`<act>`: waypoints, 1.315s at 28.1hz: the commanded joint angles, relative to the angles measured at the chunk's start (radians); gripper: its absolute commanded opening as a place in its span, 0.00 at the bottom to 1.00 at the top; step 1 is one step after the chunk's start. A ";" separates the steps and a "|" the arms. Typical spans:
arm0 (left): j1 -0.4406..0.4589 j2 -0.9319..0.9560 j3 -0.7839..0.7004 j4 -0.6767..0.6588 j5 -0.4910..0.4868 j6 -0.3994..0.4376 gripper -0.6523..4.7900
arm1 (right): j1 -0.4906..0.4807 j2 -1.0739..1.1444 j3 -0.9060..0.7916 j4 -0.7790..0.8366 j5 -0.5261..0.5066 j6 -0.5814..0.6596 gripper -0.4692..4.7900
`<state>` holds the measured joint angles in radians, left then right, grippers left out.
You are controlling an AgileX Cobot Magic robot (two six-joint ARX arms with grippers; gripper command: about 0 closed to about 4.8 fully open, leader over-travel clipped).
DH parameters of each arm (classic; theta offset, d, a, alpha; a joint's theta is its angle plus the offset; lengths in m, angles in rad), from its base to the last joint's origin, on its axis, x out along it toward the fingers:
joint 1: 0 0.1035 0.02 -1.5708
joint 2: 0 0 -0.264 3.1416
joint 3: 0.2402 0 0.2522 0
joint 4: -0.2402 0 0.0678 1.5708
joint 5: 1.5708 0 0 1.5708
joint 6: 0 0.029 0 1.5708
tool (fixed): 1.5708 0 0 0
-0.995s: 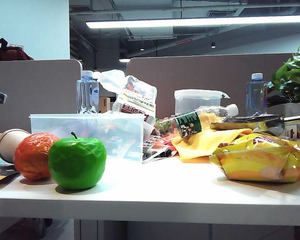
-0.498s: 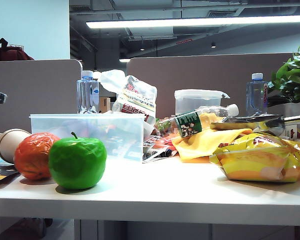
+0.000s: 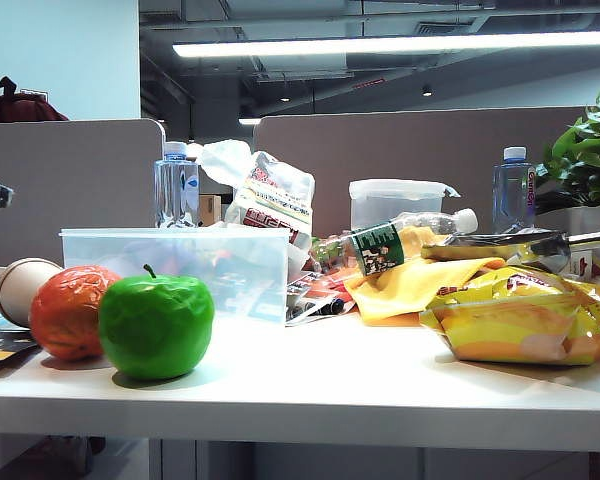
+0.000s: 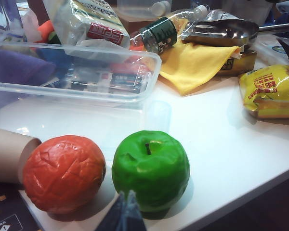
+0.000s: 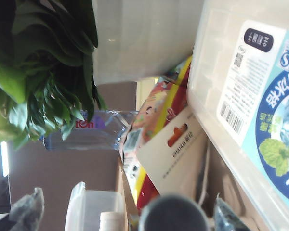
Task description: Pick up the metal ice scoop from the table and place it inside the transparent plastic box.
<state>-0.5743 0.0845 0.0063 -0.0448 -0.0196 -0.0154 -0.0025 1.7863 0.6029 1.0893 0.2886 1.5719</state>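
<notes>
My right gripper should close on the scoop now, because the scoop's round handle end (image 5: 173, 214) is between both fingers in the right wrist view.
The metal ice scoop (image 3: 510, 243) lies at the back right of the table (image 3: 330, 385), on a yellow cloth (image 3: 410, 282), its handle running off to the right; the left wrist view also shows the scoop (image 4: 221, 31). The transparent plastic box (image 3: 175, 262) stands at the left, behind a green apple (image 3: 156, 325). My left gripper (image 4: 125, 211) is shut and empty, hovering at the far left, well away from the green apple (image 4: 151, 168). My right gripper (image 5: 126, 211) is open beside the plant, with a blurred dark round thing (image 5: 173, 214) between its fingers; I cannot tell what it is.
An orange ball (image 3: 68, 310) and a paper cup (image 3: 15, 285) sit left of the apple. A yellow snack bag (image 3: 525, 322) fills the right front. Behind are a lying bottle (image 3: 395, 242), a lidded tub (image 3: 395, 200), water bottles (image 3: 176, 185) and a plant (image 3: 585, 155).
A dark piece of the right arm at the exterior view's right edge has gone out of sight. The scoop, box and left gripper have not moved.
</notes>
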 commanded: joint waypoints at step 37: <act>-0.001 0.001 0.003 0.008 -0.003 0.004 0.11 | -0.009 -0.011 0.013 0.210 -0.154 -0.111 0.08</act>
<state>-0.5743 0.0845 0.0063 -0.0448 -0.0196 -0.0154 -0.0162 1.7840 0.6102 1.2602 0.1902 1.4570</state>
